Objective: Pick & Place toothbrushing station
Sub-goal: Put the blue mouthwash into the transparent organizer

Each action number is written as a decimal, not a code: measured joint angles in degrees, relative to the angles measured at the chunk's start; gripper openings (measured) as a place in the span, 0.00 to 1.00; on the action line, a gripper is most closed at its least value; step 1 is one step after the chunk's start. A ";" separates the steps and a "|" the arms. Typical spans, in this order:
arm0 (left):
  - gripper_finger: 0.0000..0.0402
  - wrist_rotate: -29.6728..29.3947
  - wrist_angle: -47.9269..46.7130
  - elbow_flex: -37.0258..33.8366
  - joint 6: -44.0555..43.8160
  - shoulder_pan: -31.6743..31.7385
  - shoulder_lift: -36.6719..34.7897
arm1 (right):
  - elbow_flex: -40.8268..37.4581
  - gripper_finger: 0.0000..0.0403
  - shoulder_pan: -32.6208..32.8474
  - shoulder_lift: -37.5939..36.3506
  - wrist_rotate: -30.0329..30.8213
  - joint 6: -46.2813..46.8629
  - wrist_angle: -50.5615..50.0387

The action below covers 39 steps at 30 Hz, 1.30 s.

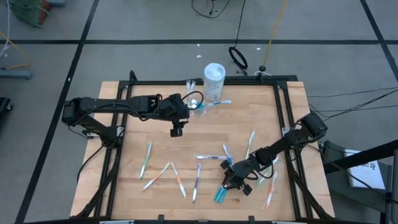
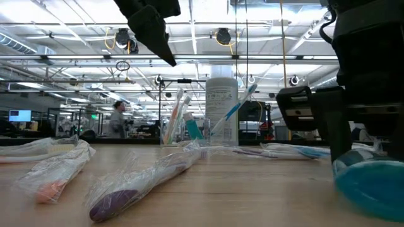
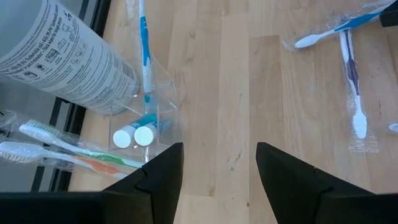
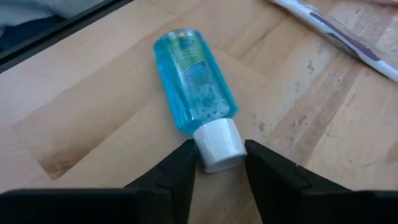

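Note:
My left gripper needs to reach the mouthwash bottle. It should stand the bottle in the clear cup, so it has to grab its teal body below the white cap.
A small teal-blue mouthwash bottle (image 4: 194, 81) with a white cap lies flat on the wooden table near its front edge (image 1: 220, 195). My right gripper (image 4: 219, 165) is low over the table with its fingers closed on the cap. A clear plastic cup (image 3: 152, 102) at the back holds two more mouthwash bottles and a blue toothbrush, and stands beside a white tub (image 1: 214, 79). Two more wrapped brushes stand in the cup. My left gripper (image 3: 217, 180) hangs open above the table just in front of the cup, holding nothing. Several wrapped toothbrushes (image 1: 179, 180) lie scattered mid-table. My right gripper pinches the mouthwash bottle's white cap (image 4: 217, 140) between its two fingertips, one on each side. The fingers slant down from the table's far right, in line with the bottle's length. The bottle lies on its side on the table, its body pointing away from the gripper.
More wrapped toothbrushes lie around my right gripper (image 1: 250, 143) (image 1: 270, 190) and near the low camera (image 2: 145, 183). A black metal frame (image 1: 283, 106) borders the table. Bare wood shows between the cup and the scattered brushes.

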 joint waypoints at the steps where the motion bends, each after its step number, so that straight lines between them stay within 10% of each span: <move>1: 0.52 0.00 0.00 0.00 -0.05 0.00 0.00 | 0.00 0.29 0.02 0.00 0.01 -0.02 -0.03; 15: 0.52 2.98 1.18 0.00 -6.09 0.02 0.00 | -0.04 0.23 -1.69 -8.00 8.09 -16.68 -7.37; 26: 0.52 18.09 11.87 0.04 -17.59 -0.31 0.90 | -0.04 0.23 -12.61 -14.99 37.86 -73.26 -3.08; 39: 0.52 14.39 19.18 -0.02 -10.14 0.09 15.58 | -0.07 0.23 -19.37 -14.97 35.82 -70.89 -4.62</move>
